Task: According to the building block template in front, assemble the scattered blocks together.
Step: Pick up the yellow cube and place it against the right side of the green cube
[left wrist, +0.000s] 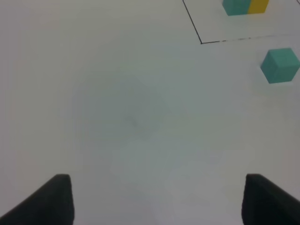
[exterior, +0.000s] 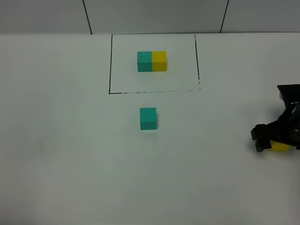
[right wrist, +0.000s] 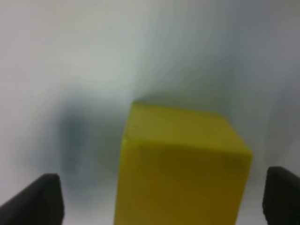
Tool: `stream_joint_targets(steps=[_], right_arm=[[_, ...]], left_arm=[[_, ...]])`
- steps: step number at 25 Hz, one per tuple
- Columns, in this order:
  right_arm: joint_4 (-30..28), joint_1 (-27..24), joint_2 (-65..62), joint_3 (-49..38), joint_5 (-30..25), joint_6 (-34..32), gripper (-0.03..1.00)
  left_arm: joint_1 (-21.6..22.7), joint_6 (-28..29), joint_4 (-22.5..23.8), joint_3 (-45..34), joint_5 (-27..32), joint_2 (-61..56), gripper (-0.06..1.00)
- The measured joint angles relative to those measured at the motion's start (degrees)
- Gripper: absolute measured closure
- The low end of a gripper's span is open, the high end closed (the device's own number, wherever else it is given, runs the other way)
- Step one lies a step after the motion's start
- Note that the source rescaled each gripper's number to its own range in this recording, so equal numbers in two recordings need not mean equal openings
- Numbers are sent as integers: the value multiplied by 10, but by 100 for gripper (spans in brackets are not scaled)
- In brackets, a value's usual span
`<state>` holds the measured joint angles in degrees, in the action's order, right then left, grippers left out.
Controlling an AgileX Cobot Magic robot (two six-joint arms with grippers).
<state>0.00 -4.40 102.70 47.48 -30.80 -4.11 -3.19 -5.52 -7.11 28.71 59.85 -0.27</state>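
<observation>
My right gripper's fingers are down near the table, on either side of the cube's body (exterior: 280, 147) (right wrist: 183, 187). My right gripper needs to close on the yellow cube now.
The template (exterior: 152, 61), a teal and a yellow cube joined, lies inside a thin black drawn rectangle at the back middle; it also shows in the left wrist view (left wrist: 244, 6). The loose teal cube (exterior: 148, 118) sits just in front of the frame, and shows in the left wrist view (left wrist: 280, 65). The loose yellow cube (exterior: 280, 146) is at the far right edge, between the fingers of my right gripper (exterior: 275, 142). In the right wrist view the yellow cube (right wrist: 183, 164) stands between the open fingers with gaps on both sides. My left gripper (left wrist: 159, 201) is open and empty over bare table, left of the teal cube.
The white table (exterior: 70, 154) meets a grey wall at the back. The black frame line (exterior: 110, 65) is only drawn on the surface. The left arm does not show in the exterior high view.
</observation>
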Motion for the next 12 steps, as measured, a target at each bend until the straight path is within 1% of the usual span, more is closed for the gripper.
stream_joint_targets(steps=[2,3,5,8,10,11,12], right_arm=[[0,0,1,0,1,-4,13],[0,0,1,0,2,-5,18],[0,0,1,0,5,-7,31],[0,0,2,0,9,-7,61],[0,0,3,0,11,-7,86],[0,0,3,0,12,-7,96],[0,0,3,0,12,-7,97]], left_arm=[[0,0,0,0,0,0,28],[0,0,0,0,0,0,28],[0,0,0,0,0,0,28],[0,0,0,0,0,0,28],[0,0,0,0,0,0,28],[0,0,0,0,0,0,28],[0,0,0,0,0,0,28]])
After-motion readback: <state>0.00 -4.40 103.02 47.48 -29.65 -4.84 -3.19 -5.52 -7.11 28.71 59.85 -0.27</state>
